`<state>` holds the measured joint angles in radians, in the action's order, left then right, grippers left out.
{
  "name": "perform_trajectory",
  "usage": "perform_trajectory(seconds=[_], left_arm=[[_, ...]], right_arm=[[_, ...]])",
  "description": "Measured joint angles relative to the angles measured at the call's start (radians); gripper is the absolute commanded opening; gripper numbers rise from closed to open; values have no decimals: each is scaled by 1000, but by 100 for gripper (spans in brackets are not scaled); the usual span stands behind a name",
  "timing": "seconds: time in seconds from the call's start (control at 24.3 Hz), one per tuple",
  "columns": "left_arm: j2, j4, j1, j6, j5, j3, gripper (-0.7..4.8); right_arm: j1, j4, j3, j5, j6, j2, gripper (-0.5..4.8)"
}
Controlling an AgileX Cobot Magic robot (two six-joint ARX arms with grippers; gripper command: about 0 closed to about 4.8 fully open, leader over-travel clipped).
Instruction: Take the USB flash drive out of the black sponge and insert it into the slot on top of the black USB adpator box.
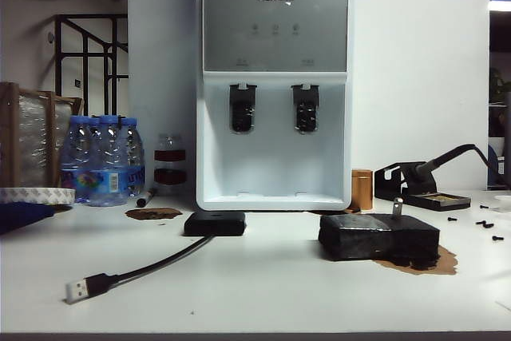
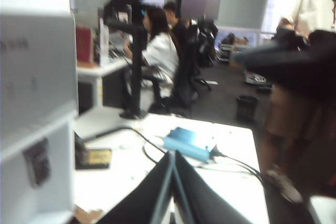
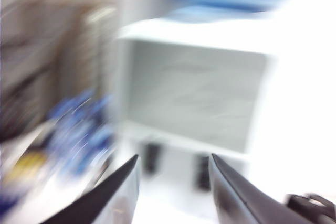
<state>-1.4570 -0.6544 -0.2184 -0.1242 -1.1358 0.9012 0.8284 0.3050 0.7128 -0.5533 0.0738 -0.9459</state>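
The black sponge [image 1: 380, 236] surrounds the lower part of the USB flash drive, so the right gripper will next grip the drive by its grey end [image 1: 398, 206], which sticks out of the top of the sponge.
In the exterior view the black sponge [image 1: 380, 236] lies on the white table [image 1: 255, 293] at the right. The grey USB flash drive [image 1: 397, 206] stands upright out of its top. To the left sits the flat black USB adpator box [image 1: 215, 223], its black cable running to a silver plug [image 1: 77, 289] near the front edge. Part of an arm shows, dark and blurred, at the top left in the exterior view. In the left wrist view my left gripper [image 2: 172, 156] has its black fingers pressed together, empty. In the blurred right wrist view my right gripper [image 3: 175, 158] stands open with nothing between its fingers, facing the water dispenser [image 3: 194, 98].
A white water dispenser [image 1: 274, 89] stands behind the box and sponge. Water bottles [image 1: 102, 159] are at the back left. A soldering iron stand [image 1: 423, 185] and a copper cylinder [image 1: 362, 189] sit at the back right, with loose black screws [image 1: 487, 225] nearby.
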Motion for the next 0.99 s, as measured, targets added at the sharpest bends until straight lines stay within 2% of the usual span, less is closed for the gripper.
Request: perform_trajectory(seconds=[0.08,0.21,0.33,0.45,0.54,0.62,0.74,0.86,0.99], left_arm=[[-47,0,-12,40,-31,1,-4],[-105,24,-31,93,-35,6,-4],[-158,120,-60,185,-30,5,-4],[-209,226,-107,351,16,5,-4],[-254,325,-145,514,88,4,-4],[-269,359,-169,579,123,3,-4],[-283,358,-216,612,183,7,-4],[-317,361,-267,615,259,21,-4],[-386,367,-332,615,331,76,-4]], right_arm=[[-2,264,-140,-129,-76,2,216],[-9,409,-269,-122,-94,-6,216],[-9,498,-381,-47,-98,-23,216],[-9,573,-493,-8,-118,-76,215],[-21,680,-584,-6,-146,-144,215],[-38,724,-612,-5,-167,-189,215],[-46,756,-616,-3,-175,-239,214],[-71,795,-615,45,-175,-299,211],[-90,937,-614,82,-175,-504,210]])
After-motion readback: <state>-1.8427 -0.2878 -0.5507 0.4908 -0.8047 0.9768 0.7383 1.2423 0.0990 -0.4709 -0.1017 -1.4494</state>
